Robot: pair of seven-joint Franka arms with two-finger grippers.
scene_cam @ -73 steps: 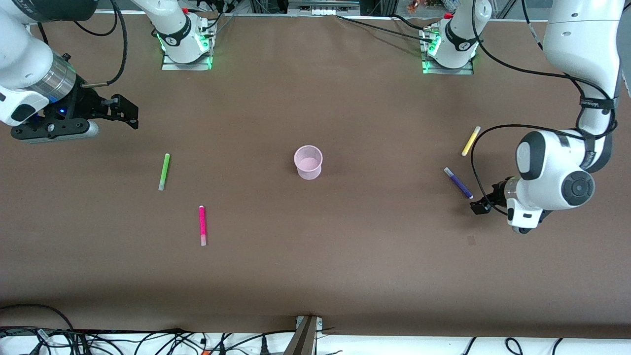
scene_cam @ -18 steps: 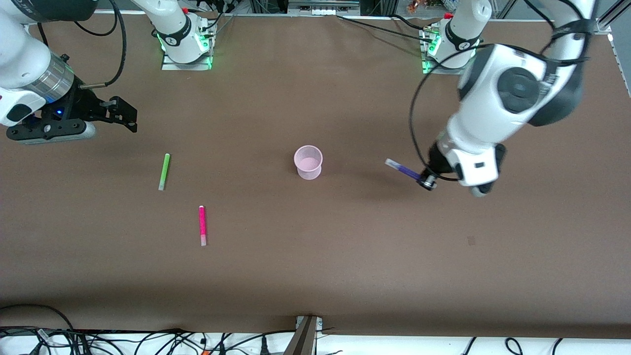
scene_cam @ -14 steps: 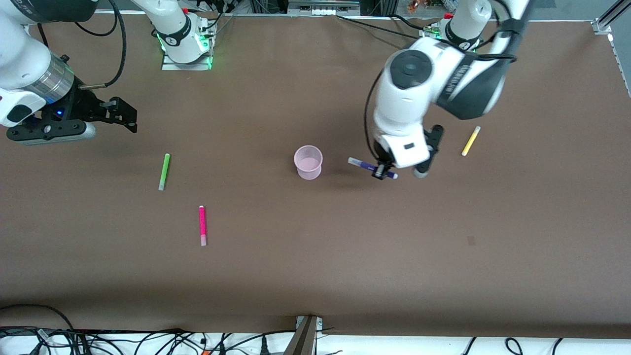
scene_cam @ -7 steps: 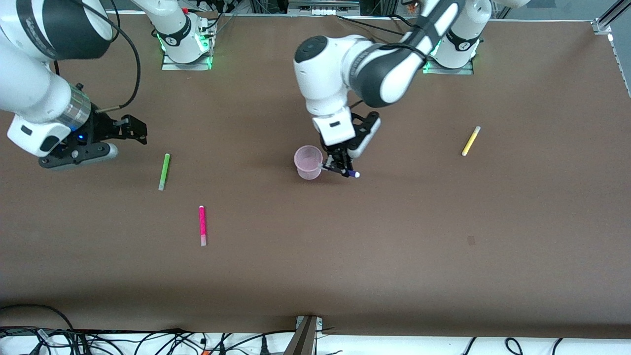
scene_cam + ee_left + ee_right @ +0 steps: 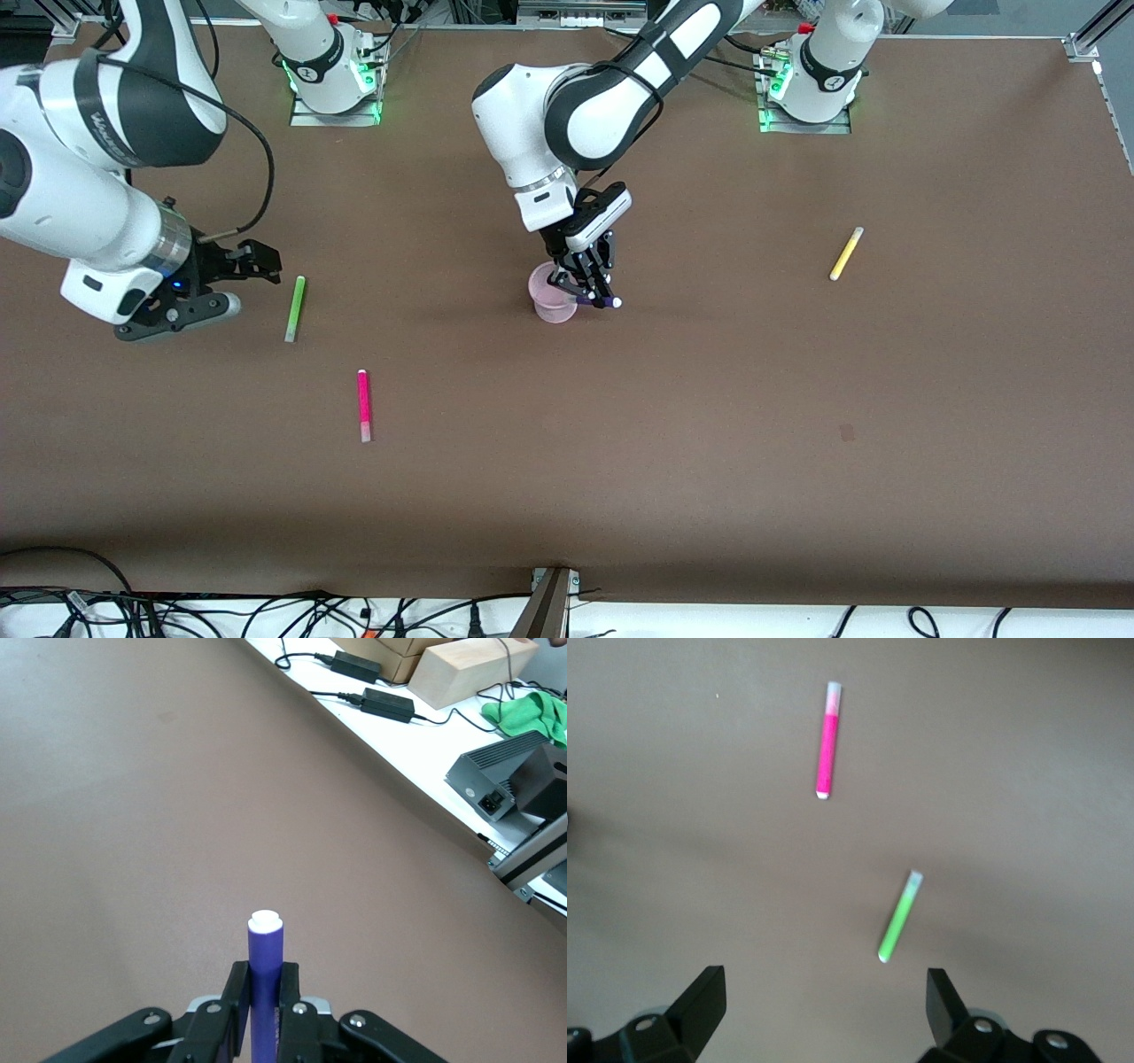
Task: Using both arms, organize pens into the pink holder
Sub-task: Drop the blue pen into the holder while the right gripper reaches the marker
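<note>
My right gripper is to take the magenta pen's white-tipped body end (image 5: 363, 383) next, so the magenta pen's clear cap (image 5: 366, 430) stays free to go into the pink holder.
My left gripper (image 5: 586, 285) is shut on the dark purple pen (image 5: 601, 301) and holds it tilted over the rim of the pink holder (image 5: 547, 307) at the table's middle. In the left wrist view the purple pen (image 5: 264, 970) sticks out from between the fingers of my left gripper (image 5: 264, 1003), pale end first. My right gripper (image 5: 248, 283) is open and empty, high over the lime green pen (image 5: 294, 307). The right wrist view shows my right gripper (image 5: 827, 1005), the green pen (image 5: 899, 916) and the magenta pen (image 5: 827, 742) lying flat. The magenta pen (image 5: 363, 406) lies nearer the front camera.
The yellow pen (image 5: 845, 253) lies alone toward the left arm's end of the table. The brown table top (image 5: 709, 443) runs wide around the holder. Cables hang along the table's front edge (image 5: 266, 611).
My left gripper carried the purple pen from the left arm's end of the table to the pink holder. My right gripper moved down toward the green pen.
</note>
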